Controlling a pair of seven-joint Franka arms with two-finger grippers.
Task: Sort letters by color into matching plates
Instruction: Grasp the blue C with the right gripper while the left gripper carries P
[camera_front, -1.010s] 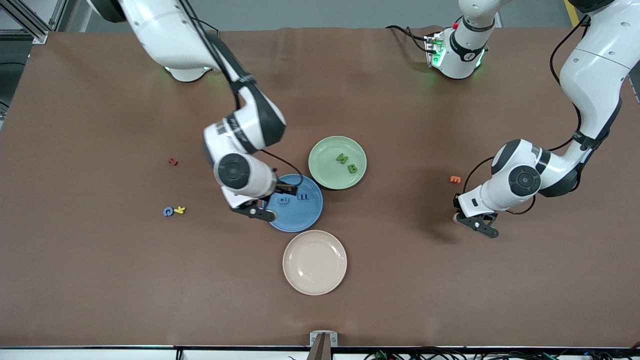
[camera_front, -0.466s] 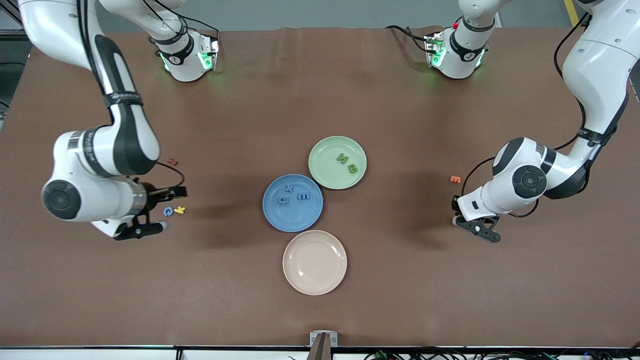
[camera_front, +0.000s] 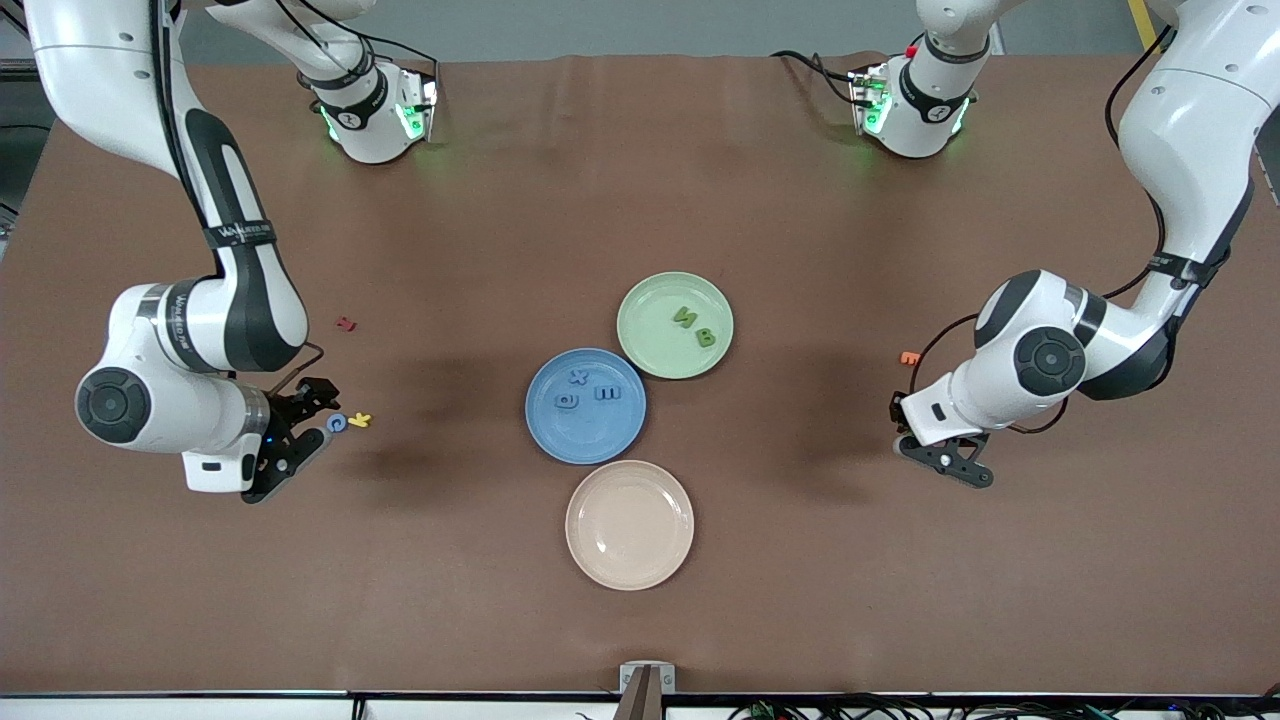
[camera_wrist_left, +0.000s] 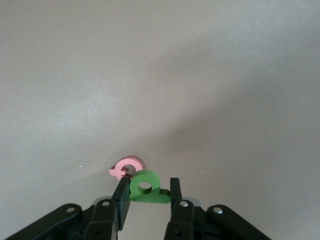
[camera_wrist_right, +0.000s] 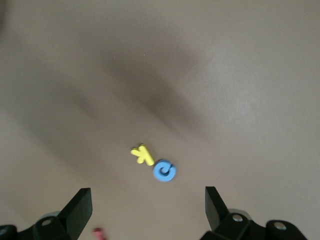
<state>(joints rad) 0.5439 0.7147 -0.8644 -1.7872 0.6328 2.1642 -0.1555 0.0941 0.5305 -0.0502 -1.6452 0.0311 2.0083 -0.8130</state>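
Observation:
My right gripper will next grab the loose blue letter by its curved outer edges, so that I can sort it into the blue plate (camera_front: 575, 438).
The blue plate (camera_front: 575, 438) holds three blue letters (camera_front: 590, 391). The pale green plate (camera_front: 650, 310) beside it holds two green letters (camera_front: 695, 327). A fourth blue letter (camera_front: 337, 423) lies on the table toward the right arm's end, and it also shows in the right wrist view (camera_wrist_right: 164, 171). My right gripper (camera_front: 308, 428) is open and still well above it, its fingers (camera_wrist_right: 80, 207) wide apart. My left gripper (camera_front: 925, 445) is raised above the table toward the left arm's end. In the left wrist view its fingers (camera_wrist_left: 121, 192) are shut on a green letter (camera_wrist_left: 146, 187).
A yellow letter (camera_front: 360, 420) touches the loose blue letter. A pink letter (camera_wrist_left: 127, 166) lies below the green one. An orange letter (camera_front: 909, 358) lies near the left gripper and a red letter (camera_front: 346, 324) near the right arm. A beige plate (camera_front: 630, 560) sits nearest the camera.
My right arm swung from the blue plate, where a third blue letter now lies, to the loose blue letter. My left gripper shifted slightly.

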